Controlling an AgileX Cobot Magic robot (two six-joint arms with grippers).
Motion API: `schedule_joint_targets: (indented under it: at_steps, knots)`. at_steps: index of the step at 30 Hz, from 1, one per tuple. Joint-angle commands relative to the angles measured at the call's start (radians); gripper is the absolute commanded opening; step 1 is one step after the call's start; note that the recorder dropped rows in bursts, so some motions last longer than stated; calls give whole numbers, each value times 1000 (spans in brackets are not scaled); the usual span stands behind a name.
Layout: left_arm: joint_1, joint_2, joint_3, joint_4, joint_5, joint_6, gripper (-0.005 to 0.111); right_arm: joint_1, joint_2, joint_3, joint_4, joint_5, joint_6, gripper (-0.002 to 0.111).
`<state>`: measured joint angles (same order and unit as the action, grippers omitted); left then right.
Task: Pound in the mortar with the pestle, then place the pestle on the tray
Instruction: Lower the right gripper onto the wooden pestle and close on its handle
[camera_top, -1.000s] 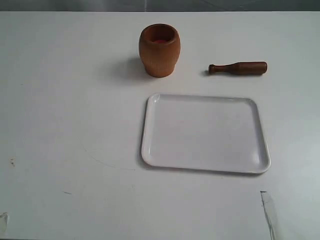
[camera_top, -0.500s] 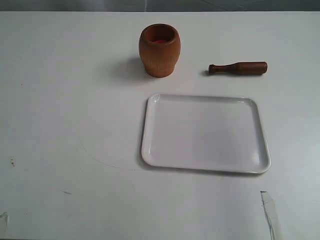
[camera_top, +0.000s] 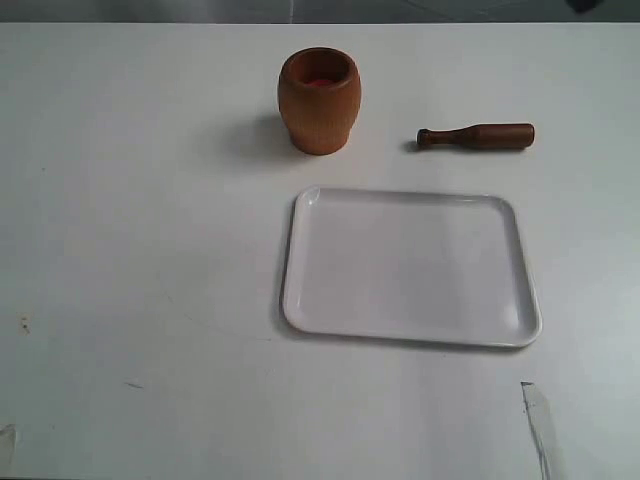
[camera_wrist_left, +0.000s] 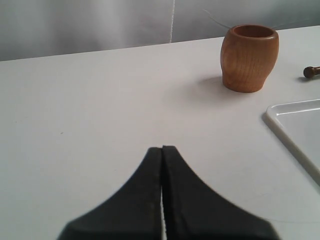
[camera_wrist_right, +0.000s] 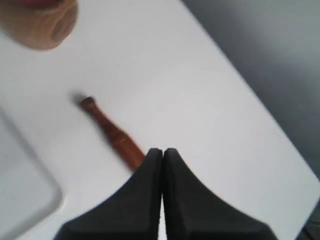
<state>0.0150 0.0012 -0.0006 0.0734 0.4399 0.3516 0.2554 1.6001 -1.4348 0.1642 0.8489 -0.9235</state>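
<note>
My right gripper is to grab the pestle by its thin handle (camera_top: 425, 138) next, which leaves the pestle's thick end (camera_top: 502, 136) free to pound in the mortar.
The light-brown wooden mortar (camera_top: 318, 100) stands upright at the back of the white table, reddish inside. To its right the dark reddish-brown pestle (camera_top: 477, 136) lies flat, its knob pointing toward the mortar. In front of both lies the white tray (camera_top: 300, 300), with nothing on it. My left gripper (camera_wrist_left: 162, 148) is shut and holds nothing, low over the table, well short of the mortar (camera_wrist_left: 249, 57) and the tray's corner (camera_wrist_left: 295, 125). My right gripper (camera_wrist_right: 162, 150) is shut and holds nothing, hovering above the thick end of the pestle (camera_wrist_right: 112, 132), with the mortar (camera_wrist_right: 42, 22) beyond.
The table's far edge (camera_wrist_right: 260, 100) runs close behind the pestle. A thin pale strip (camera_top: 537, 425) lies on the table near the front right. A small dark shape (camera_top: 583, 5) shows at the back right edge of the exterior view.
A small dark shape has come into the back right corner of the exterior view. The mortar, pestle and tray have not moved.
</note>
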Motion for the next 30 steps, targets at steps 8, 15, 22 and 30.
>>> schedule_joint_targets:
  at_steps: [8, 15, 22, 30]
  knots:
    - [-8, -1, 1, -7, -3, -8, 0, 4, 370, -246, 101, 369, -198, 0]
    - [-8, -1, 1, -7, -3, -8, 0, 4, 476, -290, 130, 194, -198, 0]
    - [-8, -1, 1, -7, -3, -8, 0, 4, 545, -300, 122, 168, -249, 0]
    - [-8, -1, 1, -7, -3, -8, 0, 4, 587, -300, 116, 126, -274, 24]
